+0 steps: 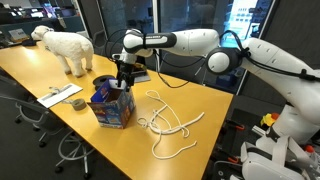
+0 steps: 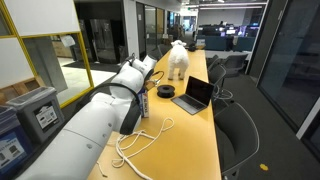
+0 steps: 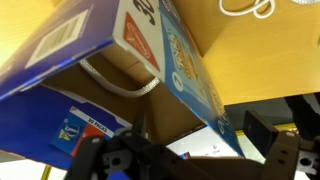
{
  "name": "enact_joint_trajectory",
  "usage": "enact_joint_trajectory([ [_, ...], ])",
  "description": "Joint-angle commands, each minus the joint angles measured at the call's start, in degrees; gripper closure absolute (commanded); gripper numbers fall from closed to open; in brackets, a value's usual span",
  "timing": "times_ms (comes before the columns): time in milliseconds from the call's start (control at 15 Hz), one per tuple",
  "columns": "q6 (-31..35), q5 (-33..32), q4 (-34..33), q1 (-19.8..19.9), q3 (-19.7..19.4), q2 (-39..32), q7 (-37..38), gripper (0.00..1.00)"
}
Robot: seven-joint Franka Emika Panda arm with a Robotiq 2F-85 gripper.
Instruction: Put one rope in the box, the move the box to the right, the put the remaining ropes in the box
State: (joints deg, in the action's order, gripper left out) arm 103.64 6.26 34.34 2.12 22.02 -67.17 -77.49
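The blue flap (image 1: 122, 90) (image 3: 205, 108) slants, and its top edge is still below my gripper's fingers, so my gripper should go lower before it closes on the flap.
A blue cardboard box (image 1: 112, 106) stands open on the wooden table (image 1: 210, 110). My gripper (image 1: 123, 78) hangs right over its top opening. In the wrist view the box (image 3: 185, 60) fills only part of the frame, and one white rope (image 3: 115, 82) lies inside it. The gripper (image 3: 185, 150) fingers are spread wide, one on each side of the box's blue wall, not pressing it. More white ropes (image 1: 170, 125) lie loose on the table beside the box; they also show in an exterior view (image 2: 140, 140).
A white plush sheep (image 1: 65, 45) stands at the far end of the table. A tape roll (image 1: 77, 104) and a paper (image 1: 58, 96) lie near the box. An open laptop (image 2: 195, 95) sits behind. Office chairs (image 2: 240, 125) line the table's edge.
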Motion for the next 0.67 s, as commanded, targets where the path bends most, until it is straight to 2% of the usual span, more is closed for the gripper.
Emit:
enact_joint_trajectory([
  [0,2.9,-1.4,-0.1,-1.9,-0.2,-1.4,-3.3,0.00],
  [267,5.7,-3.7,0.6,-3.5,-1.1,-1.9,-4.8,0.00],
  [333,6.5,-4.4,0.7,-3.8,-1.3,-2.0,-5.0,0.25],
  [400,7.4,-5.1,0.9,-4.1,-1.7,-1.9,-5.1,0.27],
  [600,8.5,-6.7,1.6,-4.6,-2.3,-1.7,-5.2,0.51],
])
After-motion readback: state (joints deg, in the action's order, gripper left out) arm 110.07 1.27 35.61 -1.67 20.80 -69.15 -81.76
